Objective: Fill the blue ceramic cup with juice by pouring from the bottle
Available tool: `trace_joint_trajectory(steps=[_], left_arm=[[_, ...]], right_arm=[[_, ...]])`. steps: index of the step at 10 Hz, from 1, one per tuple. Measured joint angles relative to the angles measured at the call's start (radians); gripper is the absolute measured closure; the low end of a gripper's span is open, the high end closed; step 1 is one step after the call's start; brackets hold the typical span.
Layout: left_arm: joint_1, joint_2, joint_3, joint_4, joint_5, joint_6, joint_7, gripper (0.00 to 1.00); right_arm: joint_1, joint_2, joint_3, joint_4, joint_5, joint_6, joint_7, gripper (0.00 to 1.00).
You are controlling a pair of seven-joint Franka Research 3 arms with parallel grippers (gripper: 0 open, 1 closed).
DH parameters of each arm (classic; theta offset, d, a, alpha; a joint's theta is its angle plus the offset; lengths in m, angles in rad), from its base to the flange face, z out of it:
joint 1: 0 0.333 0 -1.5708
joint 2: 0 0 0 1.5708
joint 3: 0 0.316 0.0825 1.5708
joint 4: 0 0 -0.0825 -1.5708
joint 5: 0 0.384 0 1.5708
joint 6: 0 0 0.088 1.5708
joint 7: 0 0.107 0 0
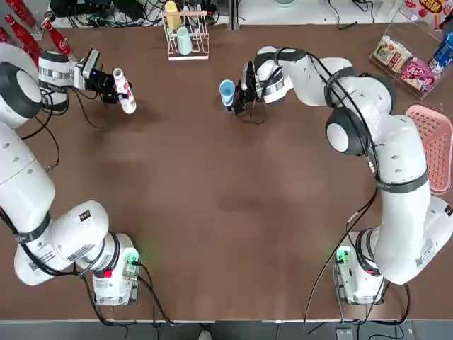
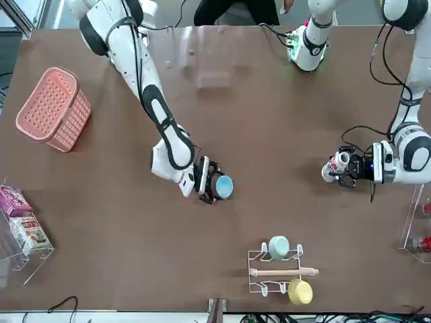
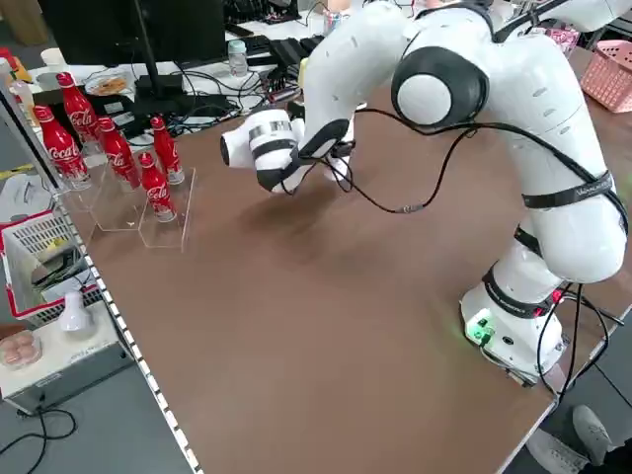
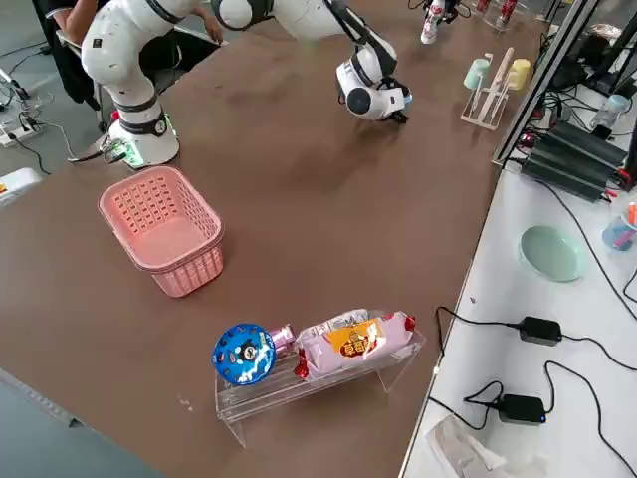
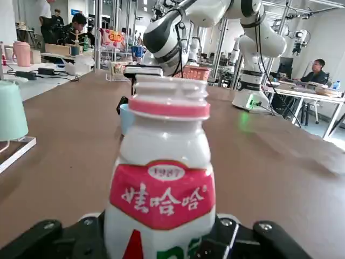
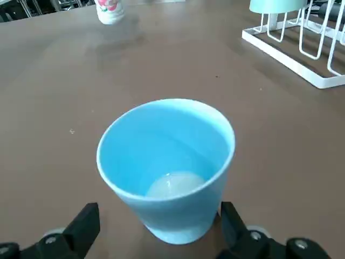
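The cup is wide at its rim (image 6: 167,102) and gets narrower toward its base. My right gripper should grab the cup by its lower side (image 6: 180,224) next.
The blue ceramic cup (image 1: 226,91) stands upright at the far middle of the table, also seen in the front view (image 2: 223,186). My right gripper (image 1: 237,93) lies level at its base, open, one finger on each side. In the right wrist view the cup (image 6: 170,162) shows a gap to one finger (image 6: 85,222), while the other finger (image 6: 233,224) is almost against its wall. The bottle (image 1: 124,92), white with a red label, is at the far left, and my left gripper (image 1: 112,81) is shut on its lower body (image 5: 163,183).
A white wire rack (image 1: 188,49) with a mint-green cup (image 1: 184,39) and a yellow cup (image 1: 172,14) stands at the far edge between the arms. Red cola bottles (image 1: 28,32) fill the far left corner. A pink basket (image 1: 435,142) and a snack tray (image 1: 407,65) are at the right.
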Motion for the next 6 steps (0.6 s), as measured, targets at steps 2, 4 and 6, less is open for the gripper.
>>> trace_joint_trajectory(steps=[2,4,6], left_arm=[[-0.029,-0.008,0.002,0.008,0.000,0.011,-0.033,0.48],[-0.061,-0.047,0.001,0.016,0.009,0.061,-0.103,0.48],[-0.120,-0.112,0.001,0.016,0.021,0.123,-0.203,0.48]], right_arm=[[0.000,0.001,0.000,0.000,0.000,0.000,0.000,0.03],[0.000,0.002,0.000,0.001,0.000,0.000,-0.001,0.13],[-0.001,0.002,0.000,0.001,0.001,0.001,-0.001,0.22]])
